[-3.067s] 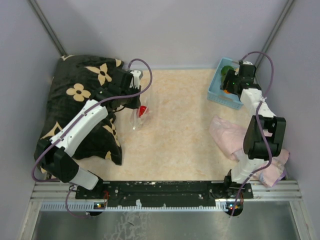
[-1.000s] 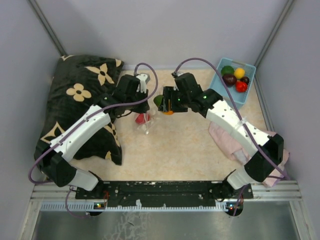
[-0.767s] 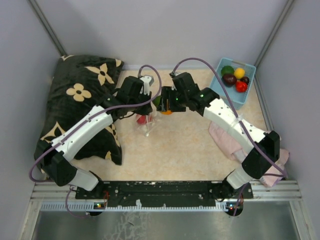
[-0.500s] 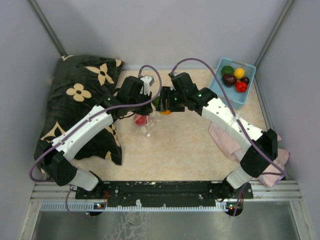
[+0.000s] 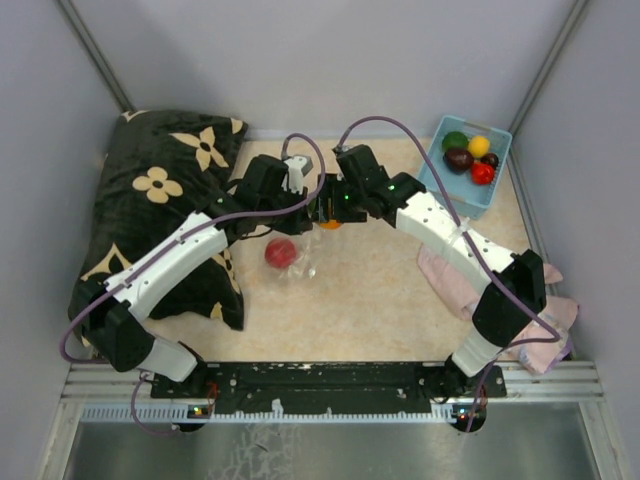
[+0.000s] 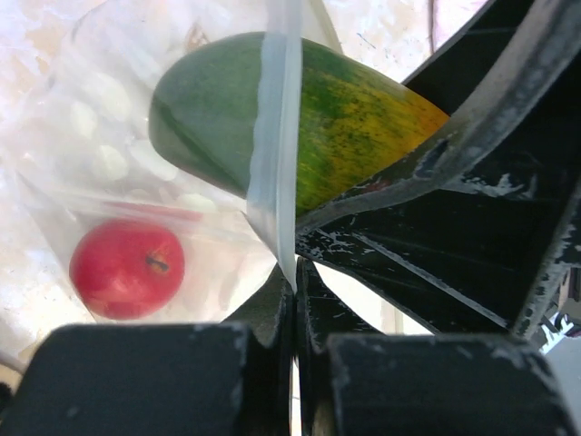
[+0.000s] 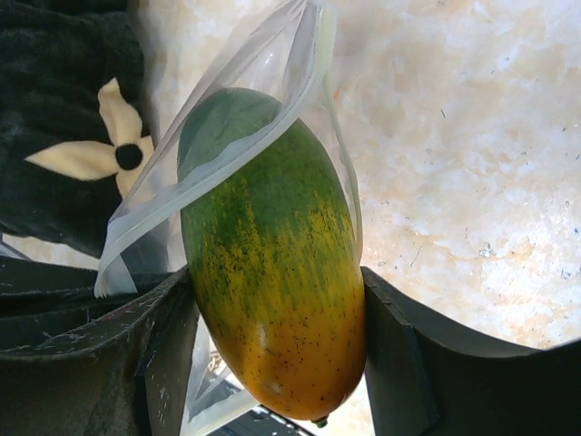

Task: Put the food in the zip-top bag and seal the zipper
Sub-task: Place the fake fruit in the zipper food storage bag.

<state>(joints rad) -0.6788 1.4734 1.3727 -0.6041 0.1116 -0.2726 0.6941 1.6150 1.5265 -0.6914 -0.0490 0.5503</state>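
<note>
My right gripper opens now, since the mango's green half is past the bag's zipper edge, inside the open bag's opening.
My left gripper is shut on the zipper edge of the clear dotted zip-top bag and holds its mouth open above the table. A red toy fruit lies inside the bag; it also shows in the top view. My right gripper is shut on a green-to-orange toy mango, whose green tip is inside the bag's mouth. In the top view both grippers meet at the middle back. Several more toy fruits sit in the basket.
A light blue basket stands at the back right. A black floral pillow lies along the left side, under the left arm. A pink cloth lies at the right, under the right arm.
The right gripper carried the mango from the basket to the bag held by the left gripper and pushed its tip into the mouth. The bag's lower part with the red fruit has swung down.
</note>
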